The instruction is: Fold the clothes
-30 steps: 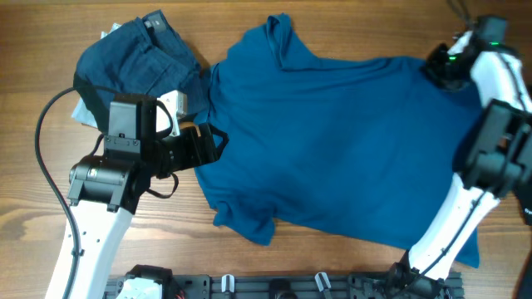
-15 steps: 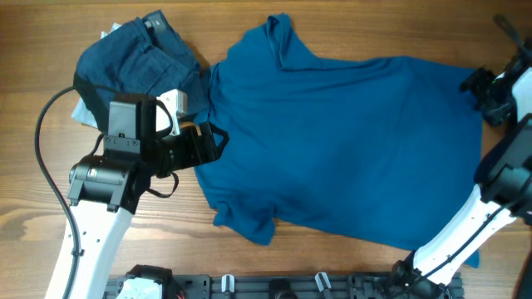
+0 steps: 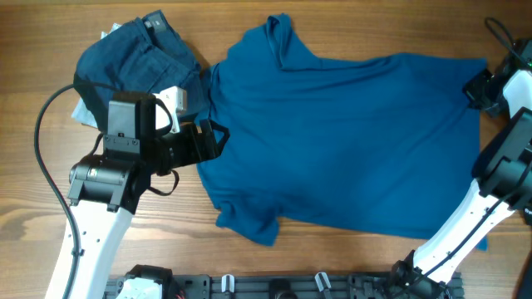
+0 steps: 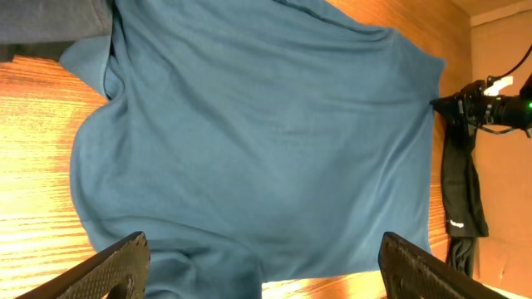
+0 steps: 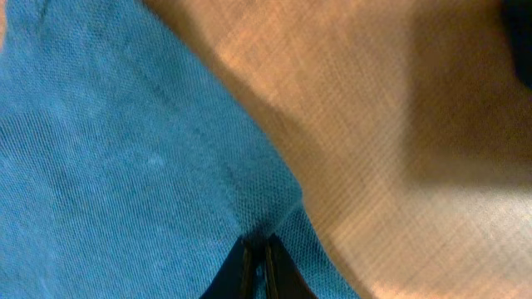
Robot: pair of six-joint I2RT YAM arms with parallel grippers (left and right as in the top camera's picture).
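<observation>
I will next grab the blue T-shirt (image 3: 341,141) with my left gripper, holding it at its near side by the sleeve (image 3: 267,222). Then I will fold that side over the T-shirt's body.
A blue T-shirt (image 3: 341,141) lies spread across the wooden table, its collar toward the upper left. It fills only part of the left wrist view (image 4: 258,141) and the right wrist view (image 5: 125,166), with bare table showing beside it. My right gripper (image 3: 480,83) is shut on the shirt's far right upper corner (image 5: 258,249) at the table's right edge. My left gripper (image 3: 209,141) is open at the shirt's left edge; its two fingers (image 4: 262,266) stand wide apart over the cloth with nothing between them.
A folded pair of dark jeans (image 3: 137,58) lies at the upper left, beside the left arm. A pale blue cloth edge (image 3: 174,98) shows from under the jeans. A black rail (image 3: 283,286) runs along the table's front edge.
My right gripper has moved right and outward, pulling the shirt's right corner toward the table's right edge and flattening the cloth. The left arm has not moved.
</observation>
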